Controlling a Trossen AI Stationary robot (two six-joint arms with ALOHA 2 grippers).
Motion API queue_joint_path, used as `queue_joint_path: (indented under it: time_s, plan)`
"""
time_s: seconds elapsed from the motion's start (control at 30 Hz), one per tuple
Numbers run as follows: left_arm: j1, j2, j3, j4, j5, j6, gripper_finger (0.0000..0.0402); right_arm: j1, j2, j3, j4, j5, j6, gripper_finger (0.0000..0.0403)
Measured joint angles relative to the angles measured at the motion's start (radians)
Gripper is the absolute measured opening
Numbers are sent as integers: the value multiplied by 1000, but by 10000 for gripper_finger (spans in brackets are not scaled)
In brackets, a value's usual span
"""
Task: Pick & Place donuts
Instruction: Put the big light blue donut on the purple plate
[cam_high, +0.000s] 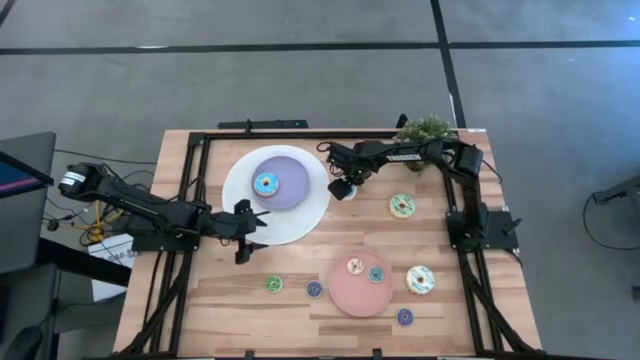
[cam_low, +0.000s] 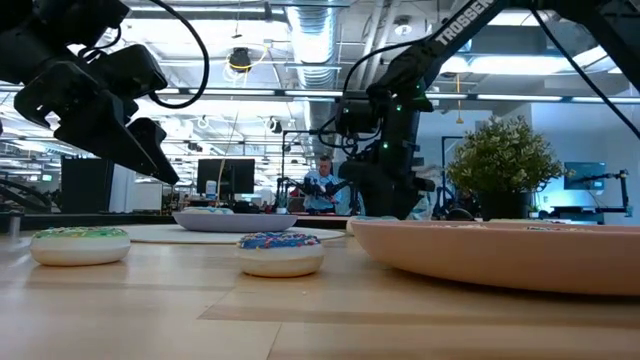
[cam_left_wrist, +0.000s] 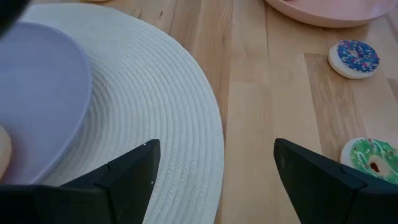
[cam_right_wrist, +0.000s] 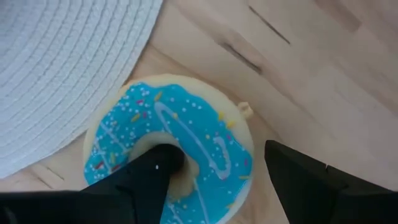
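Observation:
My right gripper is ready to close on the blue-iced ring (cam_right_wrist: 214, 155) and needs to do so now: in the right wrist view one finger dips into the hole (cam_right_wrist: 184, 180) and the other is beside the ring.
My right gripper (cam_high: 343, 187) (cam_right_wrist: 214, 186) is open, low over a blue-iced donut (cam_right_wrist: 171, 155) that lies flat on the wood by the white mat's right edge. One finger is at the donut's hole and the other stands outside its rim. My left gripper (cam_high: 250, 228) (cam_left_wrist: 217, 180) is open and hovers over the white mat's near edge (cam_left_wrist: 155, 124). A second blue donut (cam_high: 266, 184) sits on the lilac plate (cam_high: 290, 180). A cream-white mini donut (cam_high: 355, 266) and a teal mini donut (cam_high: 376, 274) lie on the pink plate (cam_high: 345, 295). Loose on the wood are cream-green donuts (cam_high: 402, 205) (cam_high: 421, 279) and mini donuts (cam_high: 274, 284) (cam_high: 314, 289) (cam_high: 404, 316). My right gripper comes at the blue-iced donut from above, pointing down. One finger (cam_right_wrist: 155, 177) covers the hole (cam_right_wrist: 180, 165), and the other (cam_right_wrist: 311, 183) stands clear of the outer rim (cam_right_wrist: 245, 155). Whether the inner finger touches the ring, I cannot tell. The donut lies flat on the table.
A small potted plant (cam_high: 425, 130) stands at the far right, behind the right arm. A black frame (cam_high: 200, 200) runs along the table's left, far and right sides. In the low view, the pink plate (cam_low: 500, 250) and two mini donuts (cam_low: 80, 243) (cam_low: 281, 252) lie close to the near edge.

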Motion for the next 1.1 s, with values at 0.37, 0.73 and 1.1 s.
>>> queue_joint_path:
  time_s: [0.37,0.73,1.1]
  plan:
    - [-1,0,0,1,4,2,309,0,-6,0,-13,-10,-1,164]
    - [-1,0,0,2,12,-1,309,0,-11,0,-24,-13,-1,108]
    - [-1,0,0,3,14,-2,309,11,-85,105,50,-14,5,113]
